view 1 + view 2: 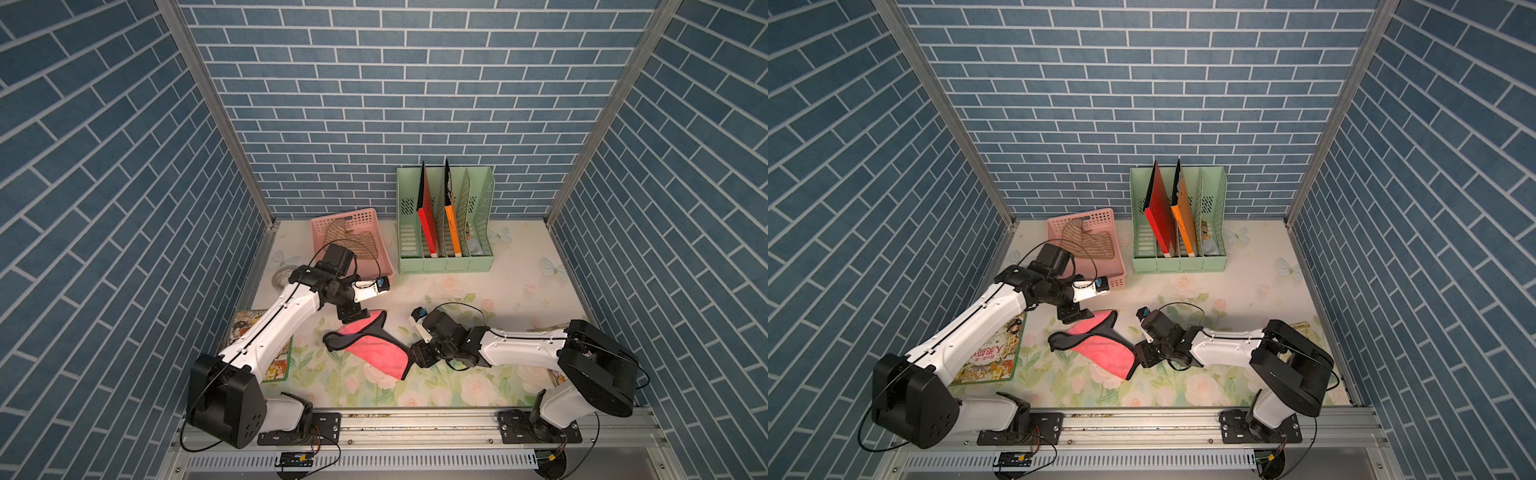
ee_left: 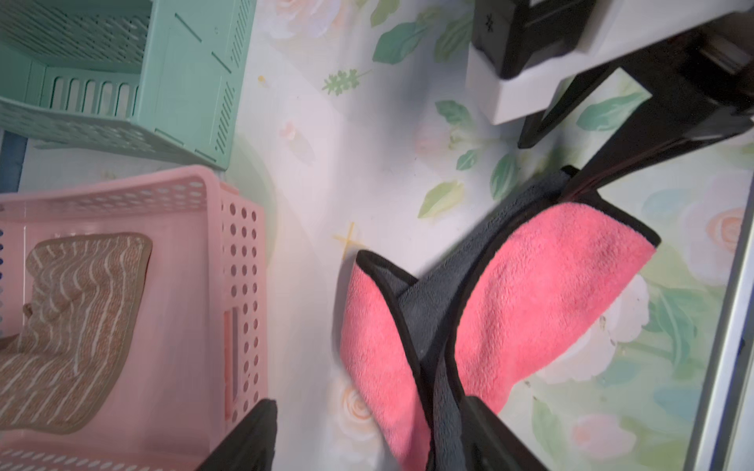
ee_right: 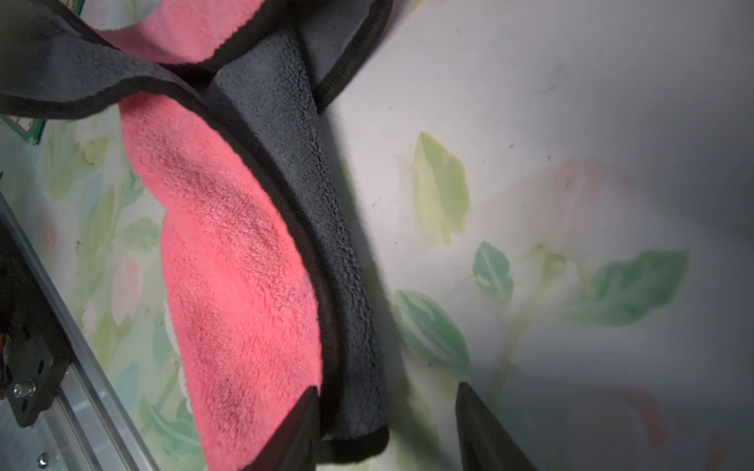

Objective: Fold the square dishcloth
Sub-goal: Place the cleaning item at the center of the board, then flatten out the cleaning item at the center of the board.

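My left gripper next needs to hold the dishcloth by its black-trimmed edge, away from my right gripper's end. Then it can spread the dishcloth open for folding.
The square dishcloth [image 1: 376, 351] [image 1: 1100, 347], pink on one side, grey on the other with black trim, lies crumpled and twisted in the middle of the flowered table. My left gripper [image 1: 353, 316] [image 1: 1076, 314] is at its far-left end, open; in the left wrist view the cloth [image 2: 551, 293] runs between the wide jaws [image 2: 367, 407], next to one finger. My right gripper [image 1: 415, 358] [image 1: 1142, 353] is low at the cloth's right end. It is open [image 3: 387, 387], and a grey corner of the cloth [image 3: 359, 367] lies between its fingers, against one of them.
A pink basket [image 1: 345, 218] holding a brown striped cloth [image 1: 353, 243] stands at the back left. A green file rack [image 1: 444, 264] with red and orange folders stands beside it. A picture book [image 1: 992, 353] lies under the left arm. A metal rail [image 1: 415, 424] runs along the front.
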`<move>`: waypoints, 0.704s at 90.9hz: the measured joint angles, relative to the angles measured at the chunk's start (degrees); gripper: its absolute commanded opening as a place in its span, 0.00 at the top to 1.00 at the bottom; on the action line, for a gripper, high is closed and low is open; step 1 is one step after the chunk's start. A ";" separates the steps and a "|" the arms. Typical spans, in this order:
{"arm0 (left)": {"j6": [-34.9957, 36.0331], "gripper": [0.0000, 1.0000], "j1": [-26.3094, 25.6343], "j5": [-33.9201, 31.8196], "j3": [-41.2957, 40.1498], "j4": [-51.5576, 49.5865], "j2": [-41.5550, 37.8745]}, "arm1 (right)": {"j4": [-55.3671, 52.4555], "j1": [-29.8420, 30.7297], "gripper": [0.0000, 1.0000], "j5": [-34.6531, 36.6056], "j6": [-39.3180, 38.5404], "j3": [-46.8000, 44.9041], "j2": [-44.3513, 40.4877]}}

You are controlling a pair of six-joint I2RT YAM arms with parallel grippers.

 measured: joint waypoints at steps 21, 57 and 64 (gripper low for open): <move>-9.92 0.34 -7.39 -4.81 -1.05 13.11 13.55 | 0.50 0.00 0.48 0.68 2.54 -5.33 -8.00; -11.37 0.68 -7.63 -18.34 -4.22 18.10 20.70 | 0.11 0.00 0.49 3.72 4.66 -8.59 -18.14; -12.22 0.83 -7.63 -19.39 -4.00 18.03 21.20 | -0.11 0.00 0.50 4.17 4.66 -8.59 -18.60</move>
